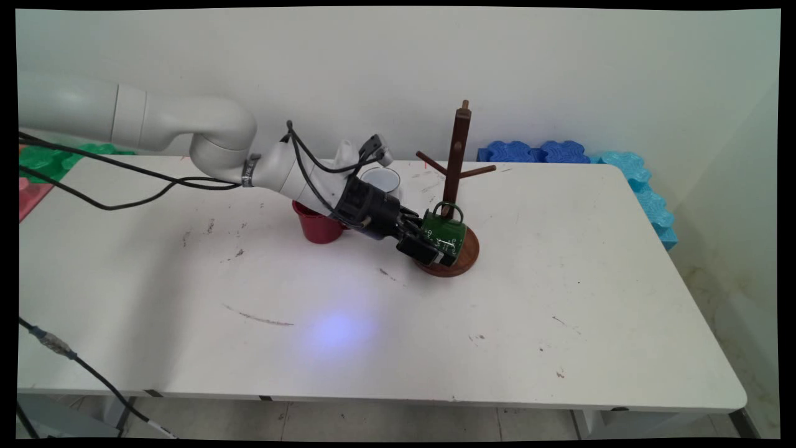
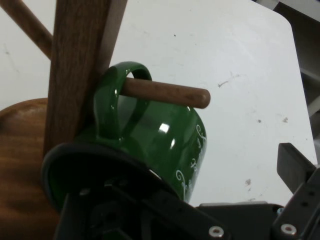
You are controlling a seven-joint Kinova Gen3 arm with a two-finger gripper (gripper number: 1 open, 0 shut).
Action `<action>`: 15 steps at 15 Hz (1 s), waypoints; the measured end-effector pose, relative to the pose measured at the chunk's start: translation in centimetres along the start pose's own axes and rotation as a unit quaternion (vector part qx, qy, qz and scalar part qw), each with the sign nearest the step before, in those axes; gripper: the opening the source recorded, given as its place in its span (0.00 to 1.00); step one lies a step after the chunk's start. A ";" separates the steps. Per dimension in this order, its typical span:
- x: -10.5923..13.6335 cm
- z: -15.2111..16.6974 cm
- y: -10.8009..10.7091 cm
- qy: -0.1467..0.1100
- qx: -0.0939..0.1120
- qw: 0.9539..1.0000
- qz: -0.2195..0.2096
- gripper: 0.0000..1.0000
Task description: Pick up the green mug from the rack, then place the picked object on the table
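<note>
I will take hold of the green mug by its rim (image 2: 161,181) with my gripper next, to lift the mug off the wooden mug tree (image 2: 82,65).
A green mug (image 1: 445,234) (image 2: 165,140) hangs by its handle on a low peg (image 2: 167,94) of the wooden mug tree (image 1: 459,155) (image 2: 80,65), just above the tree's round base (image 1: 467,252) (image 2: 20,150). My gripper (image 1: 429,244) (image 2: 200,192) is at the mug's mouth, reaching in from the left. One finger lies inside the rim. The other finger (image 2: 295,167) stands outside, with a gap between it and the mug's wall. The gripper is open.
A red cup (image 1: 316,227) stands under my wrist, and a white mug (image 1: 381,179) behind it. Blue foam blocks (image 1: 535,151) and cyan ones (image 1: 647,193) line the table's far right; green foam (image 1: 56,155) lies at the far left.
</note>
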 end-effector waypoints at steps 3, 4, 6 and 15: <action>-0.1 0.3 -0.1 0.000 -0.002 1.000 -0.001 1.00; -0.1 0.4 -0.2 0.000 -0.003 1.000 -0.001 0.00; -0.1 0.5 -0.2 0.001 -0.004 1.000 -0.001 0.00; -0.2 0.5 -0.1 0.001 -0.008 1.000 -0.004 0.00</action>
